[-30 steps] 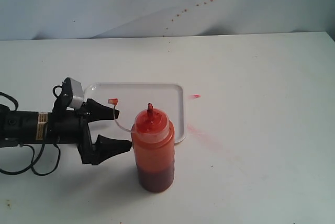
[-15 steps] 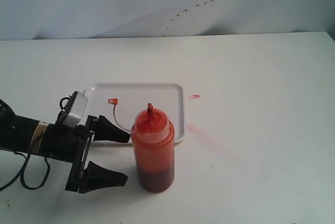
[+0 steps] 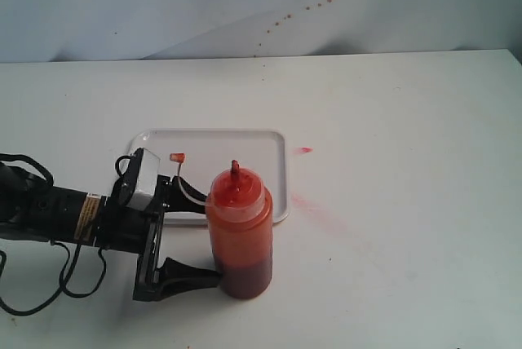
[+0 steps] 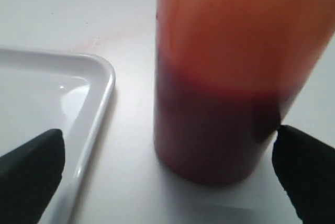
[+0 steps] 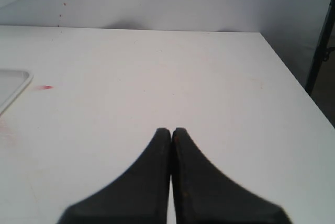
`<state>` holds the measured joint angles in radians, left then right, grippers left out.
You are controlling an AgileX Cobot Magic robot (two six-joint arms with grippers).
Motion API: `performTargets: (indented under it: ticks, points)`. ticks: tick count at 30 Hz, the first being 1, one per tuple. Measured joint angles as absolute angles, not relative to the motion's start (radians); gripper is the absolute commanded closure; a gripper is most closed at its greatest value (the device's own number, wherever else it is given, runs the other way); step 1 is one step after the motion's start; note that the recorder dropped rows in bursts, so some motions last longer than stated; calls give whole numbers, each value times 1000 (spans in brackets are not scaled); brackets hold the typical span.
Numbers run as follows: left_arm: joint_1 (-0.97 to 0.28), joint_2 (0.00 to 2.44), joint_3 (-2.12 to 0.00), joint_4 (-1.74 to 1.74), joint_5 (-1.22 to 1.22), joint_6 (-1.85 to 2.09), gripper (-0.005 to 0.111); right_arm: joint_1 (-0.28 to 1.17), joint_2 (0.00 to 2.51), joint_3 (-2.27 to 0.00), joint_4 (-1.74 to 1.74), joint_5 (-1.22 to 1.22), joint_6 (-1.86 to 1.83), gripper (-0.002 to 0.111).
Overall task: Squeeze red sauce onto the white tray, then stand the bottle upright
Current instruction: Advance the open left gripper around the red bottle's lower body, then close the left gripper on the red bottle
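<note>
The bottle's red nozzle [image 3: 235, 170] will stay free to squirt sauce onto the tray, as my left gripper will next grab the bottle by its body [image 3: 241, 245].
The bottle [image 3: 238, 235] stands upright on the table just in front of the white tray [image 3: 236, 145], its red nozzle pointing up. Its thin tethered cap [image 3: 175, 156] lies over the tray. Dark red sauce [image 4: 214, 130] fills the bottle's lower part. The tray's visible surface is plain white. My left gripper [image 3: 208, 235] is open and low, one finger [image 4: 306, 166] beside the bottle's base, the other finger [image 4: 31, 166] over the tray's rim [image 4: 107, 82]. My right gripper [image 5: 171, 130] is shut on nothing above bare table; the exterior view does not show it.
A small red fleck [image 3: 305, 150] and a faint pinkish smear [image 3: 306, 202] mark the table right of the tray. Red spatter dots [image 3: 302, 11] the back wall. The table's right edge [image 5: 293, 77] and a dark stand [image 5: 324, 41] show in the right wrist view.
My left gripper has swung down and to the right, from beside the tray to around the bottle's base, still open. The bottle and the right gripper have not moved.
</note>
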<state>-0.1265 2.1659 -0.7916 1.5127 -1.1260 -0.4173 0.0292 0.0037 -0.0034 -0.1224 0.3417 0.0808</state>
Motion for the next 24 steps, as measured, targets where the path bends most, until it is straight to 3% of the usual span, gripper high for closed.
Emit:
performTargets:
  ticks: [24]
  points:
    - [-214,2166,-836,1363,-1067,-400,3,29,4,-3,-122,342,81,108]
